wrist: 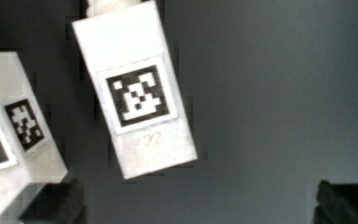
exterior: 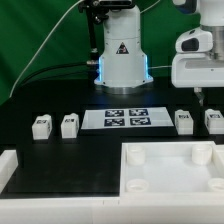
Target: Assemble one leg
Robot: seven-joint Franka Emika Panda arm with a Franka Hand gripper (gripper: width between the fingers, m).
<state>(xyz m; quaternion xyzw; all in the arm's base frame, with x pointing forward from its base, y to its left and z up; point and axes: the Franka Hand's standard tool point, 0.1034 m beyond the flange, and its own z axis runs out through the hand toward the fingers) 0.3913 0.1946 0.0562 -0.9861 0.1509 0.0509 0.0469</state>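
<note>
The robot's fingers are still short of the white leg (exterior: 183, 122) (wrist: 139, 90), so the gripper should first move about 5 cm down and about 2 cm across toward the leg, and only then close on it.
Four small white legs with black-and-white tags stand in a row on the black table: two on the exterior view's left (exterior: 41, 125) (exterior: 69, 124) and two on its right (exterior: 184, 121) (exterior: 214, 120). My gripper (exterior: 200, 97) hangs above the two right legs, apart from them. In the wrist view one leg (wrist: 140, 95) lies ahead of the gripper (wrist: 201, 206), and a second leg (wrist: 19, 125) shows at the picture's edge. The two dark fingertips (wrist: 51, 205) stand wide apart with only bare table between them. The gripper is open and empty.
The marker board (exterior: 125, 119) lies between the two pairs of legs. The large white square tray (exterior: 170, 165) with round corner sockets fills the front right. Another white part (exterior: 8, 165) sits at the front left. The robot base (exterior: 122, 55) stands behind.
</note>
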